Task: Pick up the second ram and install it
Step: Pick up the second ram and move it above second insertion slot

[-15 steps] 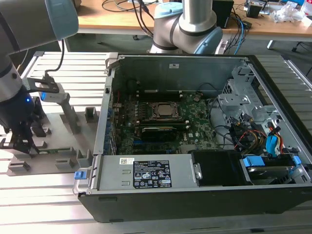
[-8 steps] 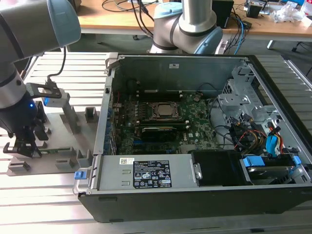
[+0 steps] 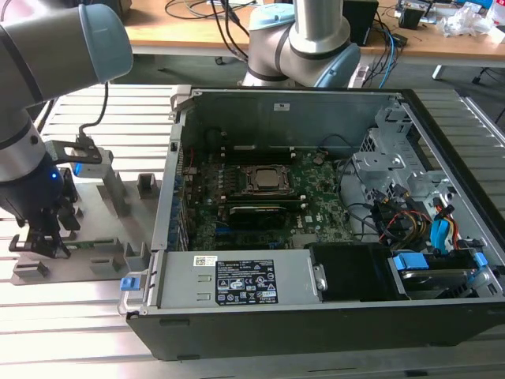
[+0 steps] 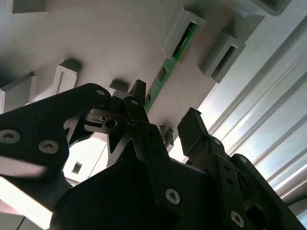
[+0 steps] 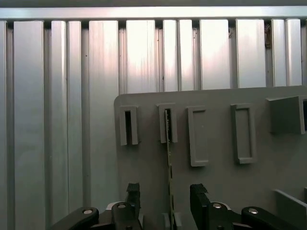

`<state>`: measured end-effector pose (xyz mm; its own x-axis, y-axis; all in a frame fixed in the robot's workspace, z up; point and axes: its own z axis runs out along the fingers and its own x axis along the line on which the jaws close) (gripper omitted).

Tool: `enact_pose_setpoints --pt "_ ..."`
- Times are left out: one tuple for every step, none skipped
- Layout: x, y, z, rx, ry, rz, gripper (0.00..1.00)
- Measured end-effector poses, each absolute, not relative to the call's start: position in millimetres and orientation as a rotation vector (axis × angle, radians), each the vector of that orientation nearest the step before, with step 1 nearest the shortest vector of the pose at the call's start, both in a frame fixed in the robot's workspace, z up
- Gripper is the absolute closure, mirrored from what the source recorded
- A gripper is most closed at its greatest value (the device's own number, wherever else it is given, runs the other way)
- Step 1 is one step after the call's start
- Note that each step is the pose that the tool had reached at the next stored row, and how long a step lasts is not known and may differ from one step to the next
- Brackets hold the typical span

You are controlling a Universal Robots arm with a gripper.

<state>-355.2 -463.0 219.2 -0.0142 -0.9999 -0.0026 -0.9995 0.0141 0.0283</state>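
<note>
The grey slot blocks hold the second ram's ends, so the gripper will next grab the ram by its flat sides between those blocks to install it.
The second ram (image 5: pixel 169 158) is a thin green stick standing on edge in slots of the grey holder plate (image 5: pixel 216 191). In both wrist views my gripper (image 5: pixel 166 199) is open, one black finger (image 5: pixel 133 195) on each side of the stick with a gap to it on both sides. The second wrist view shows the green board (image 4: pixel 165 72) running from a grey slot block down between my fingertips (image 4: pixel 137 96). In the exterior view my gripper (image 3: pixel 46 243) is low over the holder plate (image 3: pixel 102 268) at that view's left, and the ram (image 3: pixel 91 245) is a green strip beside it.
The open computer case (image 3: pixel 316 276) lies to the exterior view's right of the plate, with the motherboard (image 3: pixel 316 205) and CPU socket (image 3: pixel 268 180) exposed. Several grey slot blocks (image 5: pixel 242 134) stand on the plate. Ribbed aluminium table (image 5: pixel 57 120) surrounds it. Cables and drive bays (image 3: pixel 410 213) fill the case's far end.
</note>
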Motion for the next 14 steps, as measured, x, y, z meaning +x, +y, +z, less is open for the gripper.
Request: enact_pose_setpoints --pt "-355.2 -463.0 217.7 2.193 -2.224 -0.034 0.46" --pt "-355.2 -463.1 216.2 2.193 -2.224 -0.034 0.46" --pt "-355.2 -463.1 213.8 2.193 -2.224 -0.034 0.46" --pt "-355.2 -463.2 213.0 2.193 -2.224 -0.034 0.46" --pt "-355.2 -463.2 212.1 2.193 -2.224 -0.034 0.46" --pt "-355.2 -463.3 210.8 2.193 -2.224 -0.034 0.46" --pt "-355.1 -463.3 209.9 2.193 -2.224 -0.034 0.46" --pt "-355.2 -463.4 208.7 2.193 -2.224 -0.034 0.46" --pt "-355.1 -463.4 207.1 2.193 -2.224 -0.034 0.46" --pt "-355.1 -463.5 205.4 2.193 -2.224 -0.034 0.46" --pt "-355.1 -463.5 203.7 2.193 -2.224 -0.034 0.46" --pt "-355.1 -463.5 202.8 2.193 -2.224 -0.034 0.46" --pt "-355.1 -463.5 202.8 2.193 -2.224 -0.035 0.46" --pt "-355.1 -463.5 202.7 2.193 -2.224 -0.035 0.46"
